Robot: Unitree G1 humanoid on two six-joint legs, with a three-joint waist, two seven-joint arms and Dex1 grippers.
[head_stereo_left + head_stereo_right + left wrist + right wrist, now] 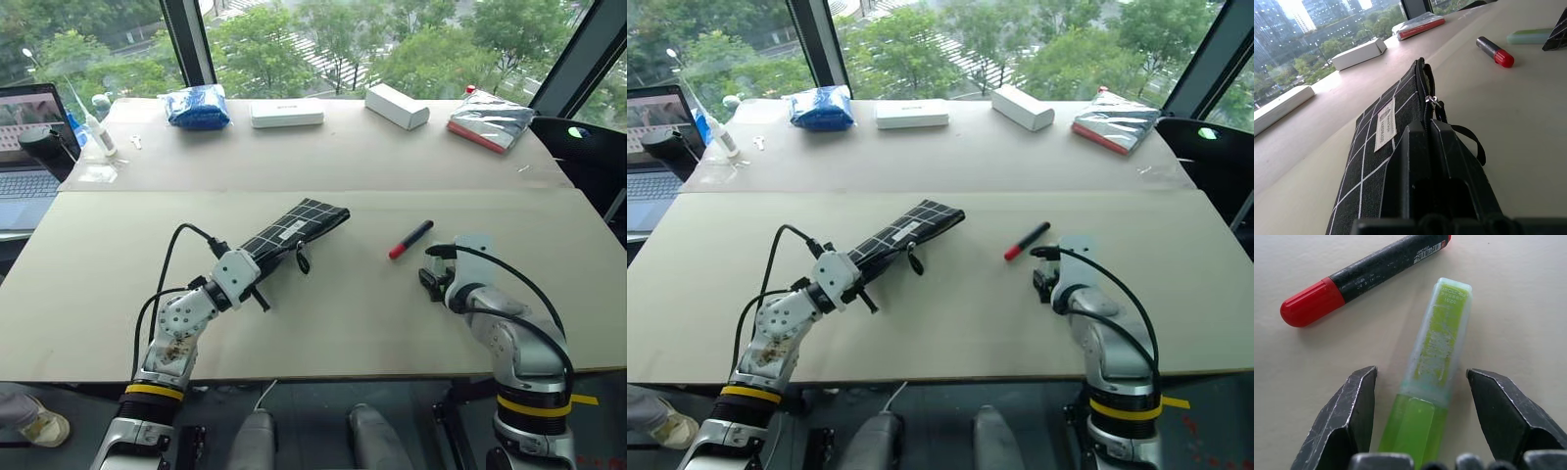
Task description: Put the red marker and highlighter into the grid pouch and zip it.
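Observation:
The right gripper needs to close on the highlighter now. Its fingertips are low over the table beside the highlighter's green body point(1418, 423), so closing now would catch the highlighter.
The grid pouch point(294, 227) is held slanted over the table left of centre, black with white lines and a small white label point(1385, 125). My left gripper point(252, 272) is shut on the pouch's near end, at the zipper edge, and the pull strap point(1469, 138) hangs loose beside it. The red marker point(410, 239) lies flat right of centre, red cap toward me. Just beside it lies the highlighter point(1442, 333), fluorescent green with a paler end. My right gripper point(1421, 373) is low over the table and open, with one finger on each side of the highlighter's near end.
Along the far edge of the table sit a blue bag point(199, 106), two white boxes point(286, 113) point(397, 105) and a silver and red packet point(490, 122). A laptop point(29, 147) stands off the left edge. Bare tabletop lies between the pouch and the marker.

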